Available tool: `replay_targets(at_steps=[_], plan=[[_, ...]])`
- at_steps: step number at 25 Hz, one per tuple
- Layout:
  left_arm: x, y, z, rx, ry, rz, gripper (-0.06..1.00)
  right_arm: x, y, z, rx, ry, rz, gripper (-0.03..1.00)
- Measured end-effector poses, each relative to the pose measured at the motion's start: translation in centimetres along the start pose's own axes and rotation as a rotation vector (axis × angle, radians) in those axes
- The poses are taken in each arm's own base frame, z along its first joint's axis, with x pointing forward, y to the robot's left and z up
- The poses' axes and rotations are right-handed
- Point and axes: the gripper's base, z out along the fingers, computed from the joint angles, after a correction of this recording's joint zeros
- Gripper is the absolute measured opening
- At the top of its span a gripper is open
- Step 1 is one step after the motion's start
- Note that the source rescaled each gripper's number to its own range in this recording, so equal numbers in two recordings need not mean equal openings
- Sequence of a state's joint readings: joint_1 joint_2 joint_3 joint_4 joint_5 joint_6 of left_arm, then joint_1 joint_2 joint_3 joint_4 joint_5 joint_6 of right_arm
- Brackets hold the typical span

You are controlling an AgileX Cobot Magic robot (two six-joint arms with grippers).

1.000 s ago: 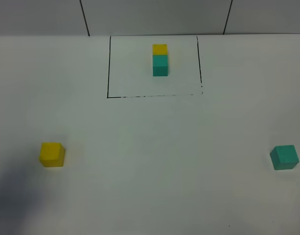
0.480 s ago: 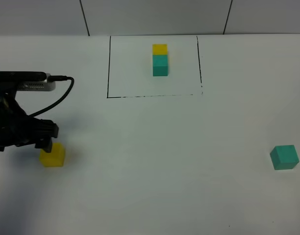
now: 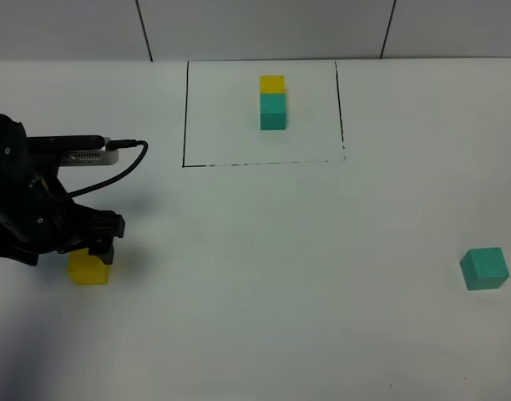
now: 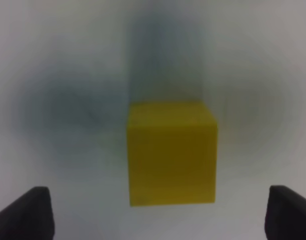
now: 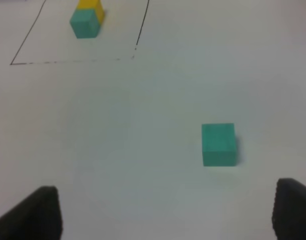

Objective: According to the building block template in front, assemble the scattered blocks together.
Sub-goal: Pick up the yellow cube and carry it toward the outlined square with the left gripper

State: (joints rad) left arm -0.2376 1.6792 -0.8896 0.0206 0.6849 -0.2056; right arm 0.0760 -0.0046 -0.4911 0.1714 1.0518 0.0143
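Note:
My left gripper must lower before closing: the yellow cube's front side [image 3: 88, 273] is below its fingers, so it would miss.
The loose yellow cube [image 3: 88, 270] lies on the white table at the left; the left wrist view shows it [image 4: 171, 152] large and close. My left gripper [image 3: 95, 251] hovers just over it, open, with one fingertip on each side [image 4: 160, 217]. The loose teal-green cube [image 3: 484, 268] lies at the far right; the right wrist view shows it [image 5: 219, 144] ahead of my open, empty right gripper [image 5: 165, 215]. The template [image 3: 272, 102], a yellow cube joined to a teal one, sits at the back inside a thin black outline [image 3: 184, 117]; it also shows in the right wrist view [image 5: 86, 17].
The left arm and its cable [image 3: 126, 163] cover the table's left side. A grey wall [image 3: 264, 25] runs behind the table's back edge. The right arm is out of the exterior high view.
My left arm has come in from the left edge and moved right, so its gripper now sits over the yellow cube. Neither cube has moved.

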Motion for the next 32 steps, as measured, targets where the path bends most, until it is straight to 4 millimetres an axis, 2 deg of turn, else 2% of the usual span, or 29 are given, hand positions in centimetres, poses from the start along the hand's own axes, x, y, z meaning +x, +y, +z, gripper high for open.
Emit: replay_targets(at_steps=[11,13,15,16,18,19,20,23,26,29,32], plan=[[-0.7,-0.3,4.1,0.002,0.063,-0.014,0.77,0.0,0.0,0.0,0.0,0.0,0.0,0.72],[-0.8,-0.4,4.6,0.002,0.064,-0.015,0.72,0.0,0.0,0.0,0.0,0.0,0.0,0.72],[-0.9,-0.4,4.8,0.003,0.059,-0.017,0.61,0.0,0.0,0.0,0.0,0.0,0.0,0.72],[-0.9,-0.4,4.8,0.004,0.053,-0.02,0.51,0.0,0.0,0.0,0.0,0.0,0.0,0.72],[-1.0,-0.4,4.8,0.006,0.045,-0.021,0.26,0.0,0.0,0.0,0.0,0.0,0.0,0.72],[-1.0,-0.4,4.8,0.005,0.047,-0.022,0.09,0.0,0.0,0.0,0.0,0.0,0.0,0.72],[-1.0,-0.4,4.7,0.004,0.052,-0.022,0.0,0.0,0.0,0.0,0.0,0.0,0.0,0.72],[-1.2,-0.4,4.2,-0.002,0.086,0.001,0.01,0.0,0.0,0.0,0.0,0.0,0.0,0.72],[-2.4,-0.7,3.0,0.0,0.094,0.076,0.01,0.0,0.0,0.0,0.0,0.0,0.0,0.72],[-4.2,-1.8,1.2,0.006,0.041,0.222,0.01,0.0,0.0,0.0,0.0,0.0,0.001,0.72],[-5.9,-3.7,-0.6,0.014,-0.032,0.458,0.01,0.0,0.0,0.0,-0.001,0.0,0.001,0.72]])
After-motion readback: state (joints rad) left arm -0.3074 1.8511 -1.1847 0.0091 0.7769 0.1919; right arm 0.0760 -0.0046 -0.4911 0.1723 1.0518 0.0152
